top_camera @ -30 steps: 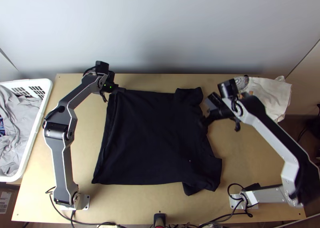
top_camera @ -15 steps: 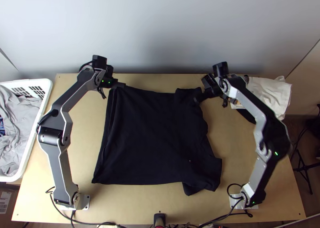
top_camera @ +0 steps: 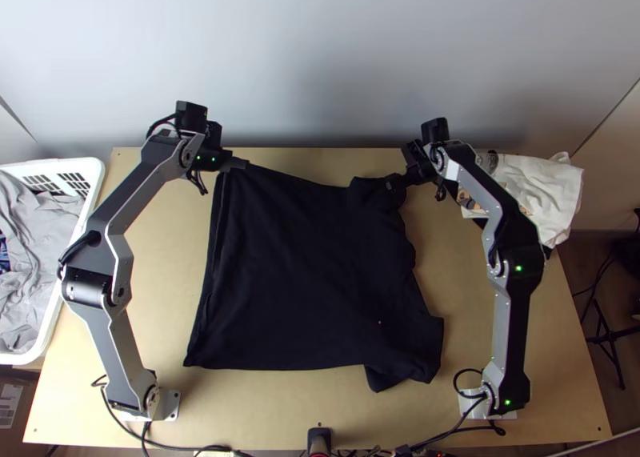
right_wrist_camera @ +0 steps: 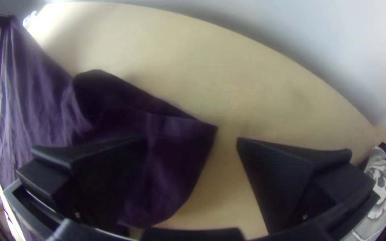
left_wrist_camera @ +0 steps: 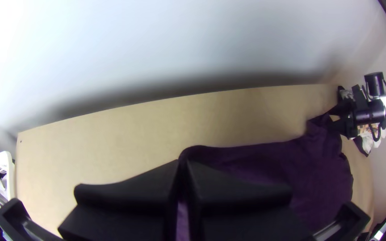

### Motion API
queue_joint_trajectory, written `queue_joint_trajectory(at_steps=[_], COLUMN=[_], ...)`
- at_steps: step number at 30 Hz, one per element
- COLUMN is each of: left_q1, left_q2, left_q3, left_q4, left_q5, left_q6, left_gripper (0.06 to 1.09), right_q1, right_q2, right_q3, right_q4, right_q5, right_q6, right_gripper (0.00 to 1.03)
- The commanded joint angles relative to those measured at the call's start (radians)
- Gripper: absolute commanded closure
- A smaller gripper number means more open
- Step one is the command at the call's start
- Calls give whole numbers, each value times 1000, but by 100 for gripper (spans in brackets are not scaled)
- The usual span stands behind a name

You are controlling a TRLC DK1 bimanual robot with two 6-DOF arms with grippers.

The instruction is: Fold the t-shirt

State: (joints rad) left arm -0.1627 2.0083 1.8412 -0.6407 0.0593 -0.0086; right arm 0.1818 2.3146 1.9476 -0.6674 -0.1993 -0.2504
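Note:
My right gripper takes hold of the black t-shirt by its doubled-over corner [top_camera: 379,186] next, to fold the t-shirt [top_camera: 304,273].
The black t-shirt [top_camera: 304,273] lies mostly spread on the table, its lower right part folded or bunched. At its far left corner my left gripper [top_camera: 242,164] is shut on the cloth, which slants up to it; in the left wrist view the t-shirt [left_wrist_camera: 264,165] runs from between the touching fingers of the left gripper [left_wrist_camera: 182,164]. My right gripper [top_camera: 394,182] is at the far right corner. Seen from the right wrist, the right gripper [right_wrist_camera: 192,141] stands open, with a doubled-over corner of the t-shirt [right_wrist_camera: 175,156] below and between its fingers.
A white basket [top_camera: 94,186] with grey cloth [top_camera: 40,225] stands at the left edge. White printed fabric [top_camera: 544,189] lies at the far right corner of the table [top_camera: 160,257]. A wall rises behind the far edge.
The right gripper has moved up the picture and left to the far right corner of the t-shirt. My left gripper has risen, drawing the held corner with it.

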Motion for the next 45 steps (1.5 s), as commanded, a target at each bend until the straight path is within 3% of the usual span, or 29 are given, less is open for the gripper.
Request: queue_joint_trajectory(at_steps=[1, 5, 9, 11, 23, 37, 45], left_q1=[-3, -5, -11, -14, 5, 51, 71], left_q2=[-26, -26, -26, -28, -33, -95, -92], left_q3=[-5, -5, -3, -5, -36, -140, -195], left_q4=[-5, -5, -5, -5, 9, 191, 355], left_q5=[2, 4, 4, 4, 2, 4, 4], left_q6=[-5, -7, -8, -8, 12, 64, 91], left_gripper=[105, 105, 105, 105, 105, 105, 105], right_q1=[-7, -10, -10, -12, -19, -13, 10], right_q2=[63, 62, 62, 62, -6, -100, -89], right_q3=[53, 57, 83, 100, 166, 235, 232], right_q4=[-4, -4, -24, -29, -75, -93, -15], right_q5=[0, 0, 0, 0, -2, -5, 17], right_q6=[10, 11, 7, 7, 14, 8, -9], right_gripper=[16, 42, 85, 100, 100, 100, 100])
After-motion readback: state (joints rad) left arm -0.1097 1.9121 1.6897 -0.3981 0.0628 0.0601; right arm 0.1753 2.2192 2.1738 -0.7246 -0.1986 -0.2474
